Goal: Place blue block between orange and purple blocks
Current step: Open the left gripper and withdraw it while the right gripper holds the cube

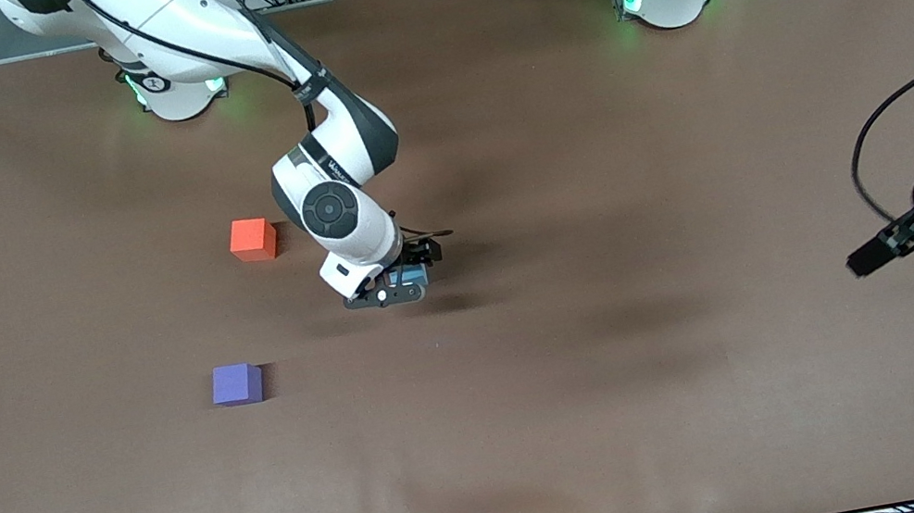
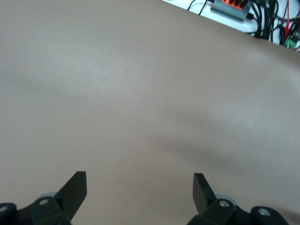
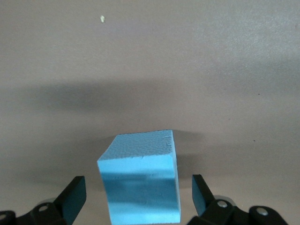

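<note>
The right gripper grabs the blue block (image 1: 407, 277) by its sides next, to place it between the orange and purple blocks.
The blue block (image 3: 139, 183) rests on the brown table between the open fingers of my right gripper (image 3: 138, 192), with a gap on each side. In the front view only a sliver of the blue block (image 1: 407, 277) shows under the right gripper (image 1: 404, 285), near the table's middle. The orange block (image 1: 253, 239) lies farther from the front camera, toward the right arm's end. The purple block (image 1: 236, 384) lies nearer the camera, roughly in line with the orange one. My left gripper (image 2: 139, 190) hangs open over bare table at the left arm's end, holding nothing; there the left gripper (image 1: 871, 255) waits.
The brown cloth (image 1: 592, 383) covers the whole table, with a wrinkle near its front edge. Cables and a small device (image 2: 229, 7) lie past the table edge in the left wrist view. Both arm bases stand along the edge farthest from the camera.
</note>
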